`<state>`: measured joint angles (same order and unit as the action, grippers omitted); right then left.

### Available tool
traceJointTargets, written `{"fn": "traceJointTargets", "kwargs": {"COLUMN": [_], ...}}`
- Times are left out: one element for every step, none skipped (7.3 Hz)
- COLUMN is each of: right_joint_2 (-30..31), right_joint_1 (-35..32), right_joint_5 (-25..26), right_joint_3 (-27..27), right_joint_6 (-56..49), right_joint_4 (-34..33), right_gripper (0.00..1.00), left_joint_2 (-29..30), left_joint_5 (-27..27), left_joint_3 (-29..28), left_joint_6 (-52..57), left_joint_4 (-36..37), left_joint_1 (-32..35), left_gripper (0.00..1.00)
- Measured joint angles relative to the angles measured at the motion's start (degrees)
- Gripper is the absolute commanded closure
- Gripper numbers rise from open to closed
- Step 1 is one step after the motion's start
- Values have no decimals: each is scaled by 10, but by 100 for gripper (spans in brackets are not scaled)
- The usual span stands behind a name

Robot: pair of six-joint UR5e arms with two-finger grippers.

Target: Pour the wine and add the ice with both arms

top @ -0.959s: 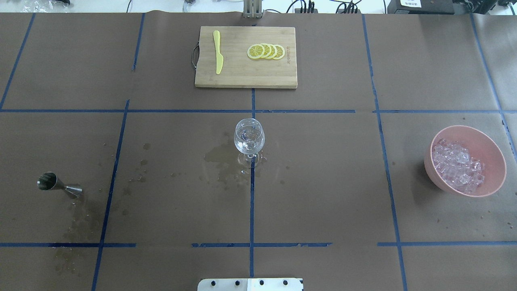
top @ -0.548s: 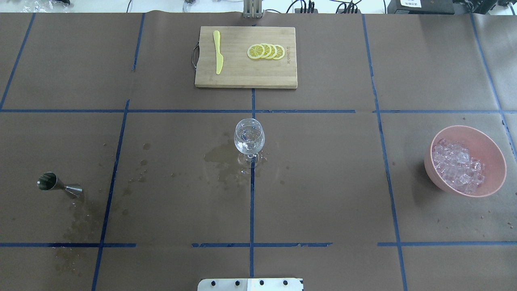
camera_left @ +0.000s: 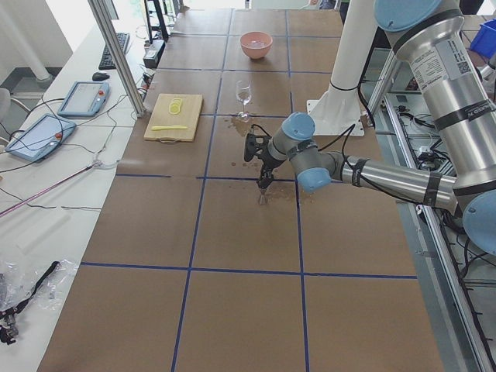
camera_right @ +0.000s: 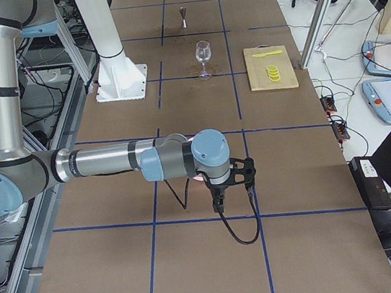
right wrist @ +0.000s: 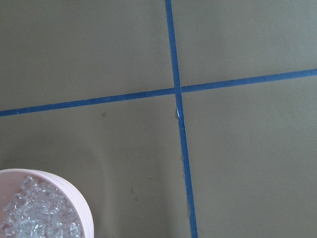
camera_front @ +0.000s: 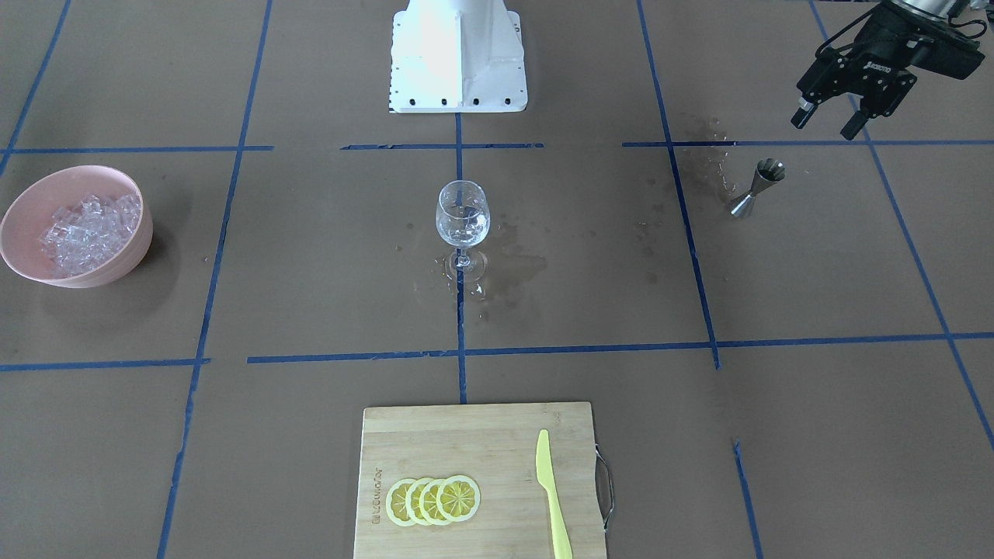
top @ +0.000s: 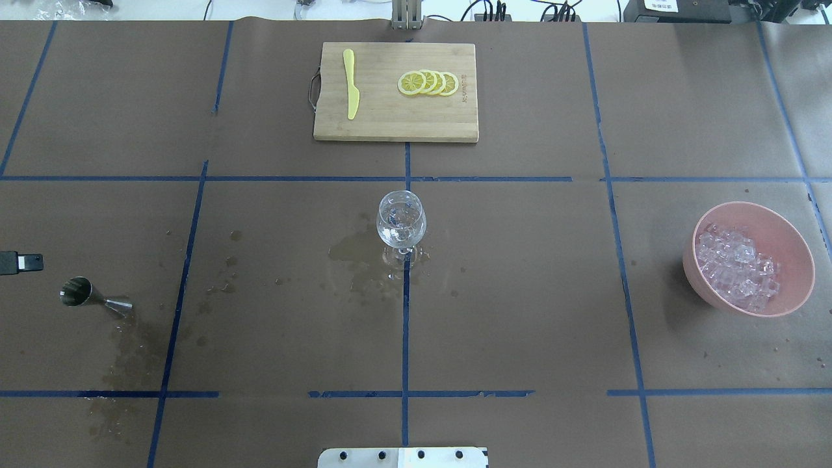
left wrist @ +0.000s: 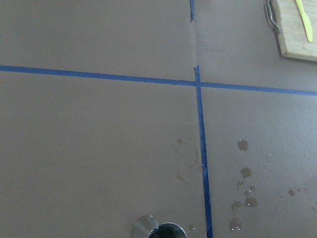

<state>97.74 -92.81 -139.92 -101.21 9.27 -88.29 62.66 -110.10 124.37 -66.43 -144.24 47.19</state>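
Next, my left gripper grabs the metal jigger by its narrow middle (camera_front: 752, 192) to pour wine into the glass (camera_front: 463, 216).
A wine glass (camera_front: 463, 216) stands upright at the table's middle with some clear liquid in it; it also shows in the overhead view (top: 401, 221). A steel jigger (camera_front: 757, 186) stands upright on the robot's left side (top: 88, 296). My left gripper (camera_front: 829, 123) is open and empty, raised just outboard of the jigger; only a fingertip (top: 19, 262) shows overhead. A pink bowl (camera_front: 136, 241) holds a heap of ice cubes (camera_front: 85, 229) on the robot's right. My right gripper (camera_right: 218, 203) hangs near the bowl, open.
A bamboo cutting board (top: 383, 123) with lemon slices (top: 429, 83) and a yellow knife (top: 351, 84) lies at the far middle. Wet stains (top: 354, 257) spread around the glass and the jigger. The white pedestal (camera_front: 458, 54) stands at the near edge.
A black fingertip of my left gripper has come into the overhead view at its left edge, near the jigger. Glass, jigger and bowl have not moved.
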Motion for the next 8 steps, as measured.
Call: {"fn": "traceJointTargets", "kwargs": {"right_joint_2": [2,4,8,14,19,21,21,20], "right_joint_1": [0,0,0,0,0,0,0,0], "right_joint_5": [-4,-7,-8,-8,-8,-8,-8,-8], "right_joint_3": [1,2,2,-1,-5,-8,-10,-15], "right_joint_6": [0,0,0,-1,-3,-2,-2,0], "right_joint_4": [0,2,4,7,12,17,18,18], "right_gripper": [0,0,0,0,0,0,0,0], "left_joint_2": [-25,-43,-56,-70,-83,-92,-96,-97], "left_joint_5": [78,154,223,288,346,398,446,491], "left_joint_3": [2,4,4,4,4,4,4,3], "left_joint_6": [-36,-67,-94,-126,-163,-197,-225,-246], "left_joint_4": [-35,-56,-64,-67,-66,-63,-58,-53], "left_joint_1": [-60,-118,-170,-219,-265,-308,-345,-372], "left_gripper": [1,1,1,1,1,1,1,1]}}
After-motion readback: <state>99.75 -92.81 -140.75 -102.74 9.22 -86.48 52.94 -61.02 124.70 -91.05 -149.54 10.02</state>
